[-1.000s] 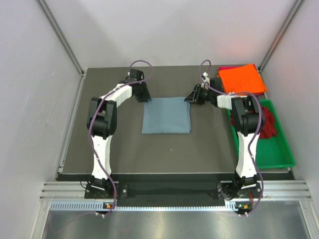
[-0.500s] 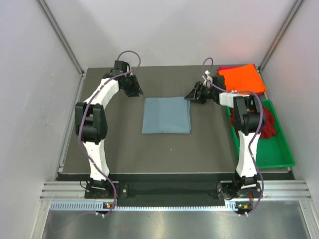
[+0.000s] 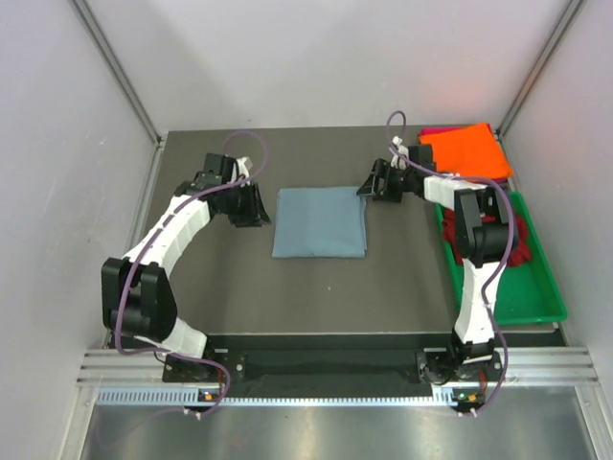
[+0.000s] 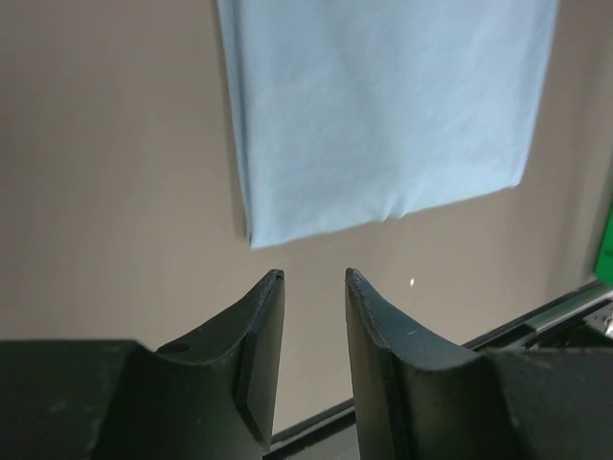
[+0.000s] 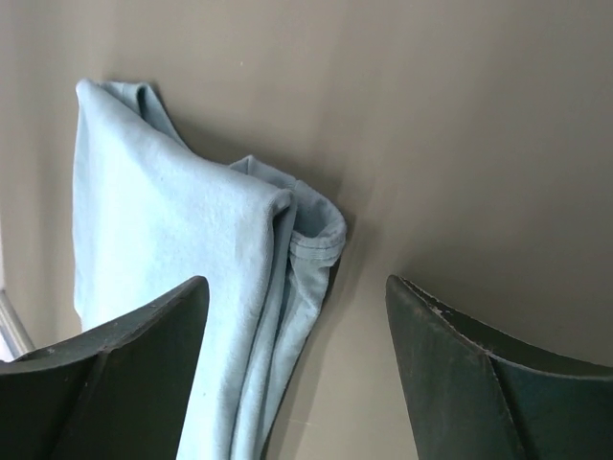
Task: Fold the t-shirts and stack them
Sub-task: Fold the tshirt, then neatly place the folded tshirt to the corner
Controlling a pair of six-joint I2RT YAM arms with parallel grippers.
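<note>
The t-shirt's folded edge is below my right gripper's fingers, so they would miss it if they closed now. My right gripper should lower its fingers first, then close on the edge.
A dusty blue-grey t-shirt lies folded into a flat rectangle mid-table. My left gripper hovers just left of it, jaws partly open and empty; in the left wrist view the gripper points at the shirt's corner from a short distance. My right gripper sits at the shirt's back right corner, wide open. In the right wrist view the gripper straddles the shirt's folded edge without pinching it. A folded orange t-shirt rests on a magenta one at the back right. A dark red t-shirt lies crumpled in the tray.
The green plastic tray stands along the right edge of the table, beside the right arm. Grey walls and metal posts close in the table on the left, back and right. Purple cables loop above both wrists.
The right gripper has opened wide at the shirt's back right corner. The left arm has swung out leftward and its gripper has come forward from the back left corner to the shirt's left side.
</note>
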